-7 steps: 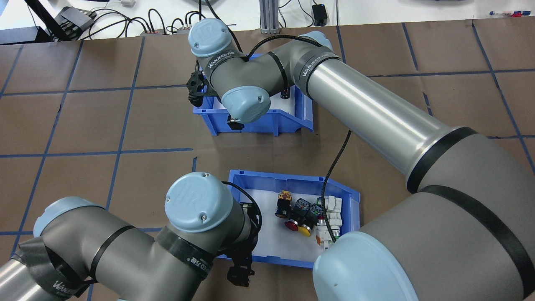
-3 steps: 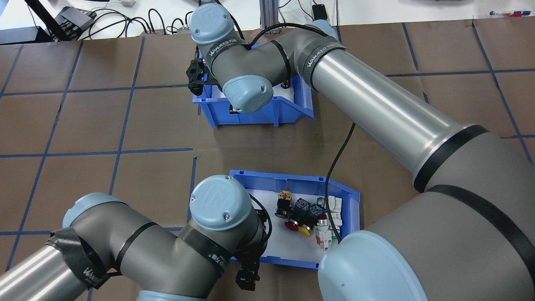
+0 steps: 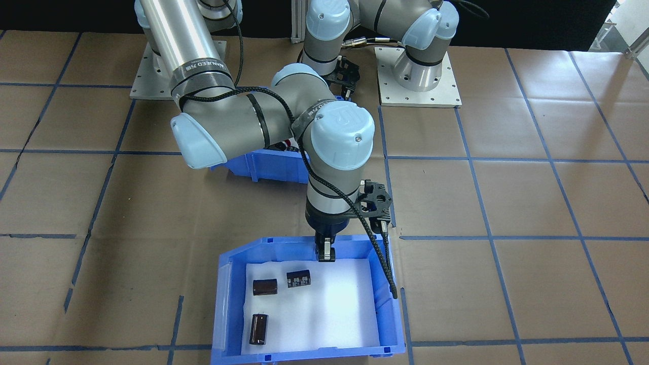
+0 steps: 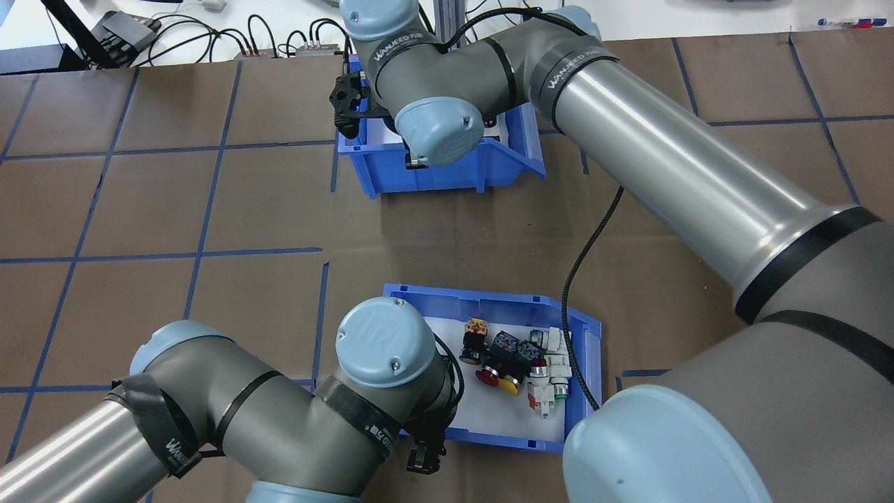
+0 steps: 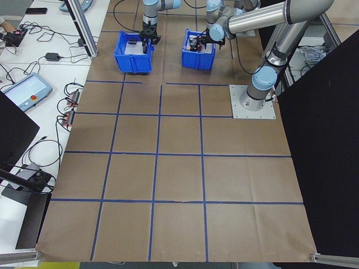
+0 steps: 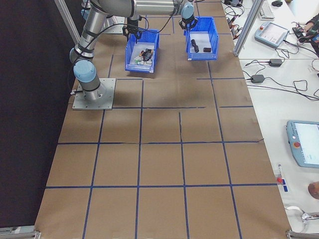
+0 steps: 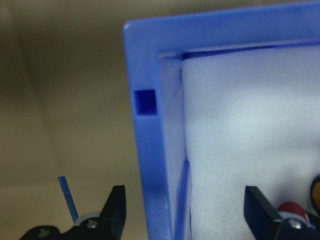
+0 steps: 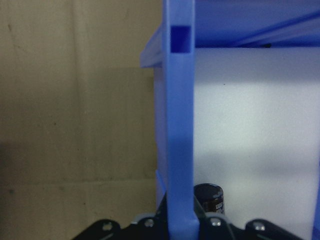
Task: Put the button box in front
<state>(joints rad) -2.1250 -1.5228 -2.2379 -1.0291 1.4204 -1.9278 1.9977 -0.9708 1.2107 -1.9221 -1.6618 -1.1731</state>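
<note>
Next, my left gripper picks up the button box by its side with the square hole to carry it to the front.
The button box, a blue bin with a white liner, sits near me and holds several switches with red, yellow, black and white parts. My left gripper is at its near-left corner. In the left wrist view it is open, its fingers astride the bin's side wall. Farther out, an alike blue bin holds dark capacitors. My right gripper is shut on this bin's wall.
A black cable from the right arm hangs over the button box's right end. Cables and a metal post line the table's far edge. The arms' base plates lie behind the bins. Brown paper with blue tape lines covers the table.
The right arm has carried the capacitor bin away from me and a little rightward. The left arm has moved right along the button box's near-left corner.
</note>
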